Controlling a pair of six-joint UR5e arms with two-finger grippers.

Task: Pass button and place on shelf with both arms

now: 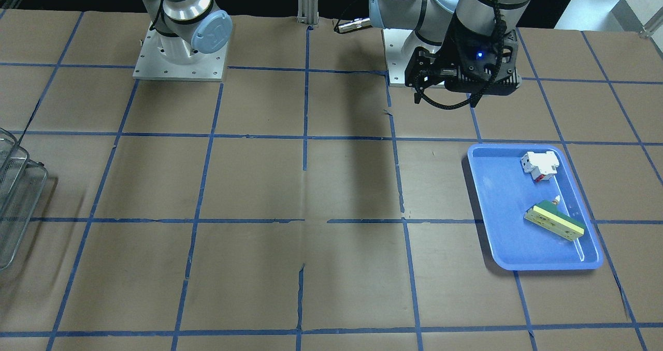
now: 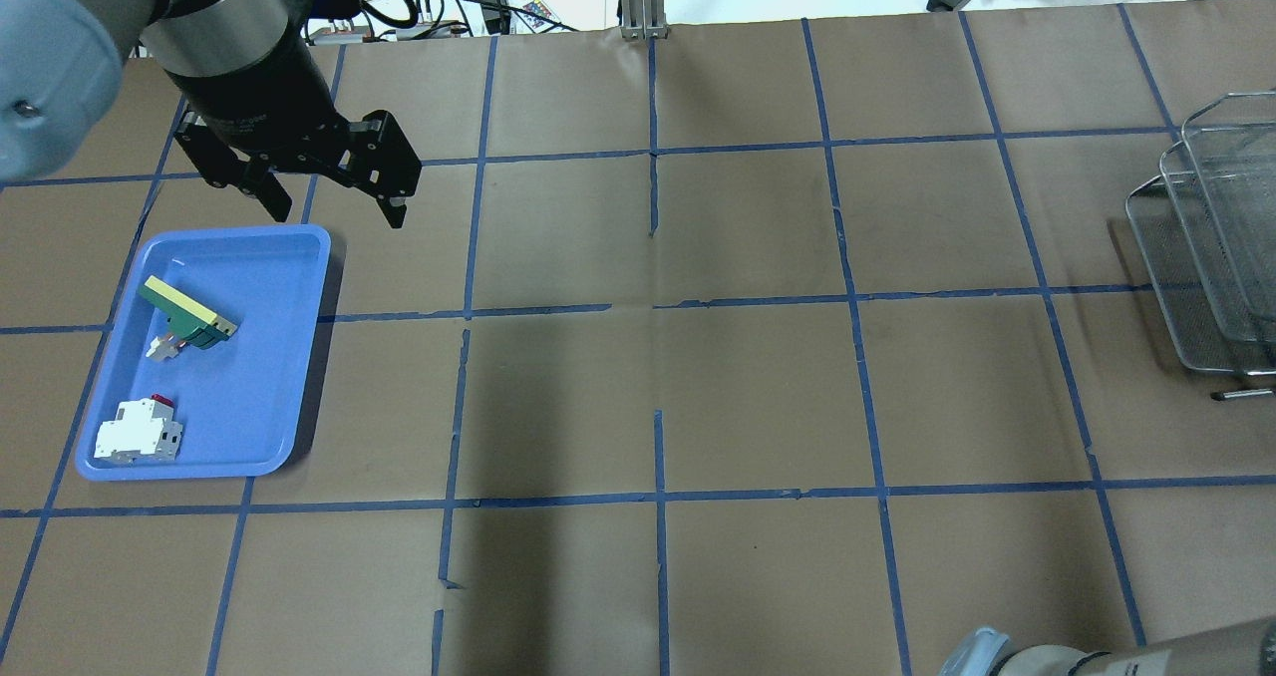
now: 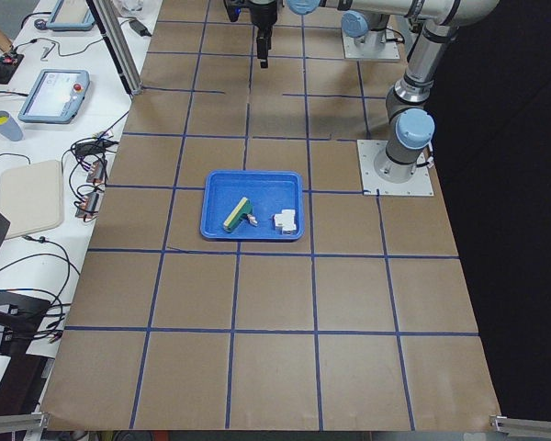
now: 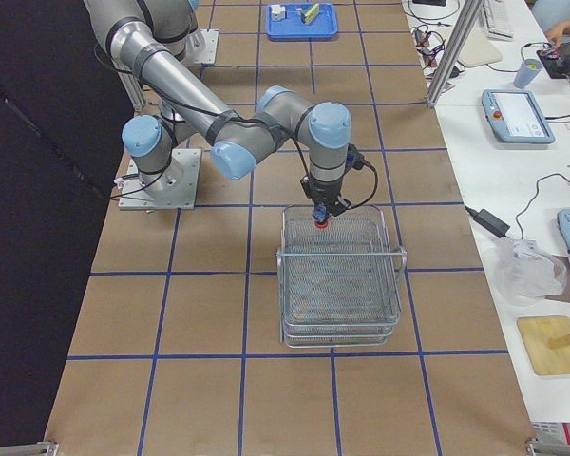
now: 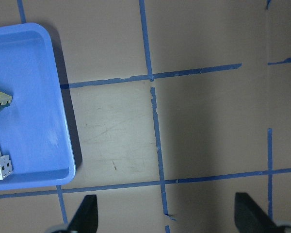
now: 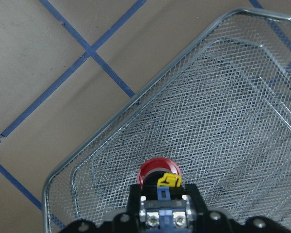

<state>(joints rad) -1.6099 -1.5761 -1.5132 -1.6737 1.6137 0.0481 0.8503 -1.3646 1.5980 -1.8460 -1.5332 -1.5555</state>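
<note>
The button's red head [image 6: 157, 163] is inside the top basket's rim, close over the basket's mesh bottom. The button would rest there if my right gripper opened now.
The button [image 6: 157, 174] has a red head, a yellow ring and a blue block end. My right gripper [image 6: 161, 196] is shut on it and holds it head-down just above the top basket of the grey wire-mesh shelf [image 6: 223, 121], near one corner. The exterior right view shows the same: the gripper [image 4: 318, 215], the button [image 4: 318, 225] and the shelf [image 4: 342, 285]. My left gripper [image 2: 334, 212] is open and empty. It hangs above the table beside the far corner of the blue tray [image 2: 259, 357]. Its fingertips [image 5: 85, 213] stand wide apart.
The blue tray [image 1: 502, 211] holds a white-and-red breaker block [image 2: 138, 432] and a green-yellow slab [image 2: 187, 312]. The shelf [image 2: 1216, 257] stands at the table's right end. Brown paper with a blue tape grid covers the table. Cables and tablets lie beyond its far edge.
</note>
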